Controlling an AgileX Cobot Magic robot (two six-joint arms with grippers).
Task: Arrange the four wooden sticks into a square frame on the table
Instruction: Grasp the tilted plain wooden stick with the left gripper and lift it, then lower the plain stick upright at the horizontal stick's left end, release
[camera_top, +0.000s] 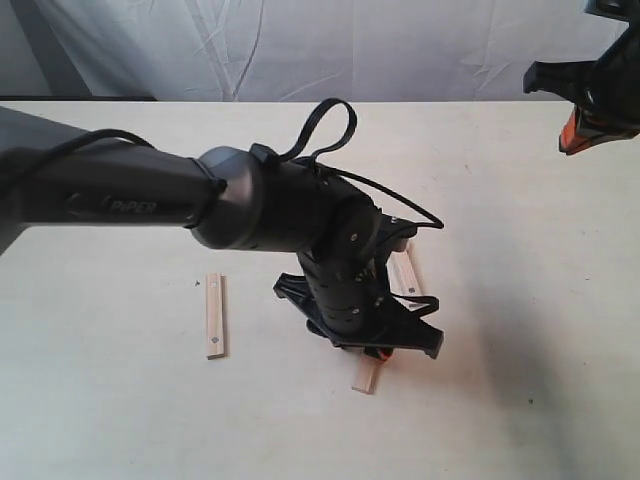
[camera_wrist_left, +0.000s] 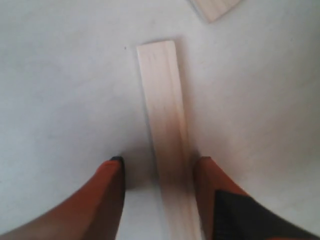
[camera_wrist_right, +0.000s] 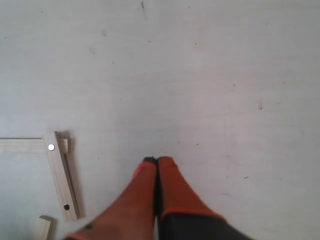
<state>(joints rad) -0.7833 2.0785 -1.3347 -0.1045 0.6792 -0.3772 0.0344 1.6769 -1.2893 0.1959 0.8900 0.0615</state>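
Note:
The square frame is to be built, so the left gripper's open fingers should next close on the wooden stick (camera_top: 366, 377) between them and carry it to the two sticks already laid together.
In the exterior view my left arm reaches over the middle of the table (camera_top: 520, 300). Its gripper (camera_top: 377, 354) is low over a wooden stick (camera_top: 366, 377) whose end pokes out below it. In the left wrist view that gripper (camera_wrist_left: 160, 162) is open, and the pale stick (camera_wrist_left: 164, 125) lies on the table between its orange fingers (camera_wrist_left: 112, 185), close against one and apart from the other. A second stick (camera_top: 214, 315) lies alone to the left. Two more sticks (camera_top: 405, 270) are partly hidden behind the arm. My right gripper (camera_wrist_right: 157, 161) is shut and empty, raised at the far right (camera_top: 572, 135).
In the right wrist view one stick with one white and one dark spot (camera_wrist_right: 61, 175) overlaps the end of another stick (camera_wrist_right: 25, 145) at a corner. The tip of a third stick (camera_wrist_right: 44, 227) shows at the frame's edge. A white cloth backdrop (camera_top: 300, 40) hangs behind the table.

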